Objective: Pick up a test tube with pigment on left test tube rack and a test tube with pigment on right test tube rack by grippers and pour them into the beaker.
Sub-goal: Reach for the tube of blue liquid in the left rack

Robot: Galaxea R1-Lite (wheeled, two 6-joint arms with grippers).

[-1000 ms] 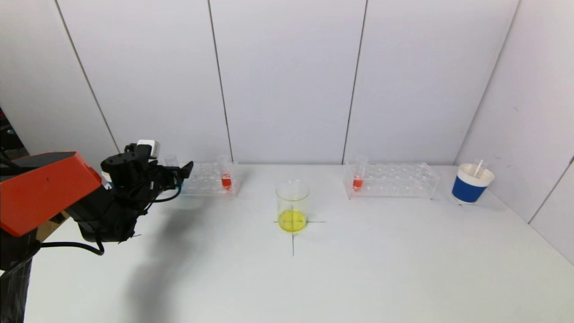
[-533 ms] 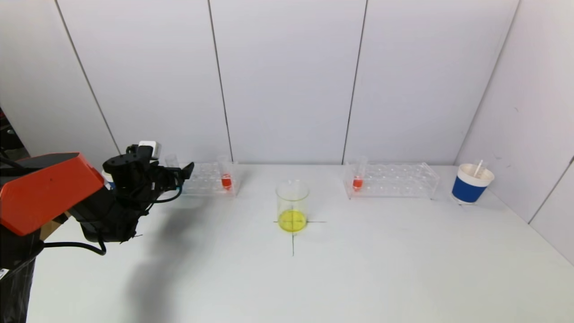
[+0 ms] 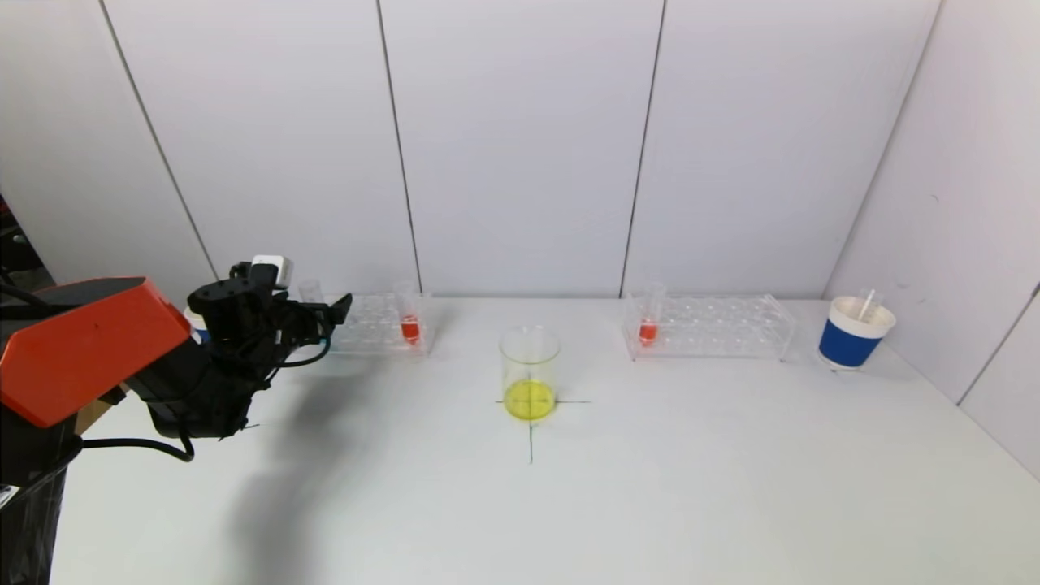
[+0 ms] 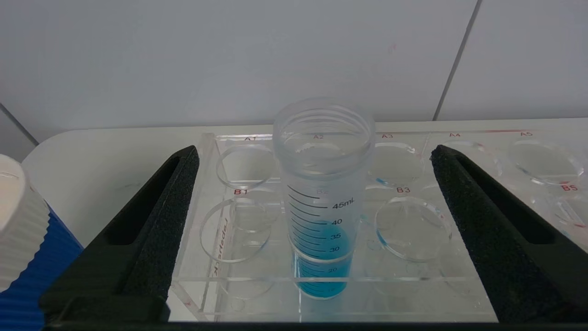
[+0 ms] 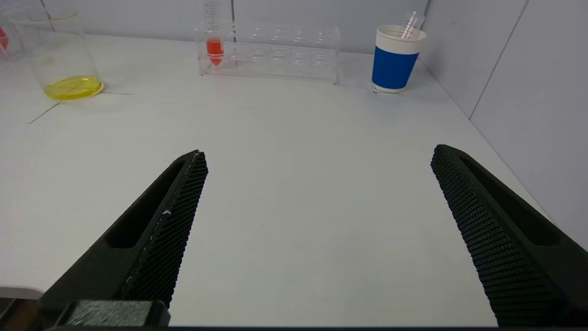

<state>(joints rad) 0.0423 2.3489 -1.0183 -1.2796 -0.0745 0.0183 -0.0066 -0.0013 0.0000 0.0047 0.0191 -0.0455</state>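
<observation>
My left gripper should close now, as its fingers are beside the blue tube's upper part [image 4: 324,187]. Closing now would hold the blue tube.
The left rack [image 3: 375,327] holds a tube of red pigment [image 3: 410,327] near its right end and a tube of blue pigment [image 4: 324,202] near its left end. My left gripper [image 3: 331,312] is open at the rack's left end. In the left wrist view the gripper [image 4: 314,151] has the blue tube between its fingers [image 4: 161,220], with a gap on each side. The right rack [image 3: 708,327] holds a red-pigment tube [image 3: 647,329]. The beaker [image 3: 530,372] with yellow liquid stands on a cross mark between the racks. My right gripper [image 5: 317,154] is open and empty above bare table, outside the head view.
A blue paper cup [image 3: 857,333] with a clear graduated tube in it stands at the back right, beside the side wall. Another blue and white cup [image 4: 18,239] stands just left of the left rack, close to my left gripper. The back wall runs right behind both racks.
My left arm has edged slightly down at the left rack. Nothing else has moved.
</observation>
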